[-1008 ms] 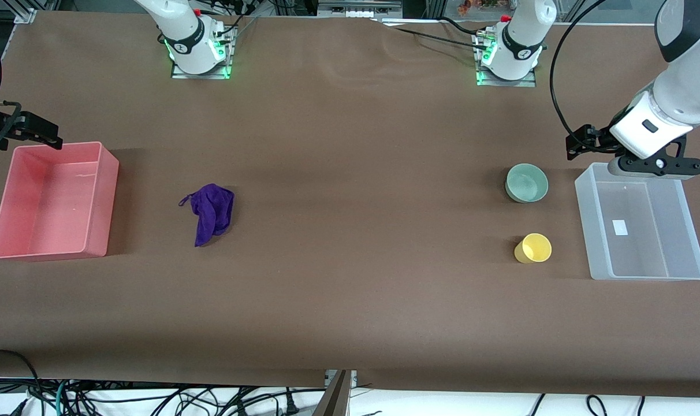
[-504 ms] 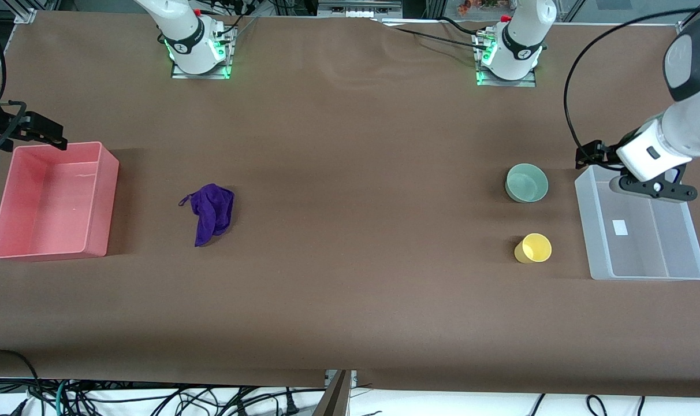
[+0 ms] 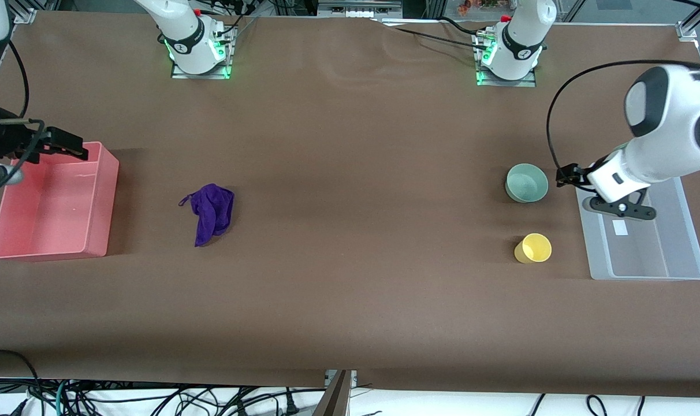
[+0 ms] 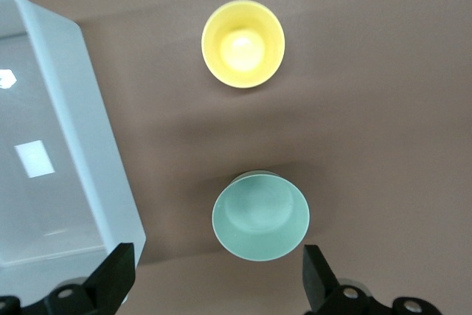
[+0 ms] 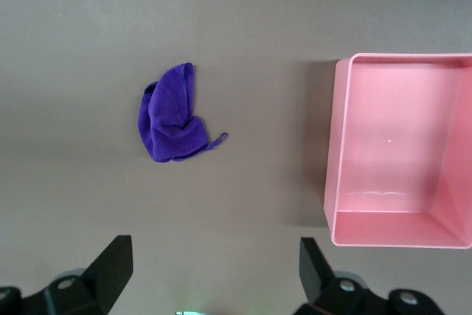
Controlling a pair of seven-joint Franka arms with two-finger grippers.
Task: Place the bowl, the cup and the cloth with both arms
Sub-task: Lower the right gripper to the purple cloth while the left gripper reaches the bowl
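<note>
Next, my left gripper grabs the mint-green bowl by its rim [image 3: 542, 179] to place the bowl into the clear bin.
The mint-green bowl [image 3: 527, 182] stands upright beside the clear bin, and it also shows in the left wrist view [image 4: 260, 216]. The yellow cup [image 3: 533, 248] stands nearer the front camera, also in the left wrist view [image 4: 243, 43]. The purple cloth [image 3: 211, 212] lies crumpled toward the right arm's end, also in the right wrist view [image 5: 171, 117]. My left gripper [image 3: 618, 209] [image 4: 217, 263] is open and empty, up in the air by the bowl's edge and the clear bin's corner. My right gripper [image 3: 53, 153] [image 5: 214, 247] is open and empty, above the table by the pink bin's corner.
A clear plastic bin [image 3: 679, 231] [image 4: 96, 160] stands at the left arm's end. A pink bin [image 3: 104, 196] [image 5: 335, 153] stands at the right arm's end. Both bins hold nothing. Brown table surface lies between the cloth and the bowl.
My left arm has come down by the clear bin's edge. My right gripper has shifted a little along the pink bin toward the cloth. Bowl, cup and cloth have not moved.
</note>
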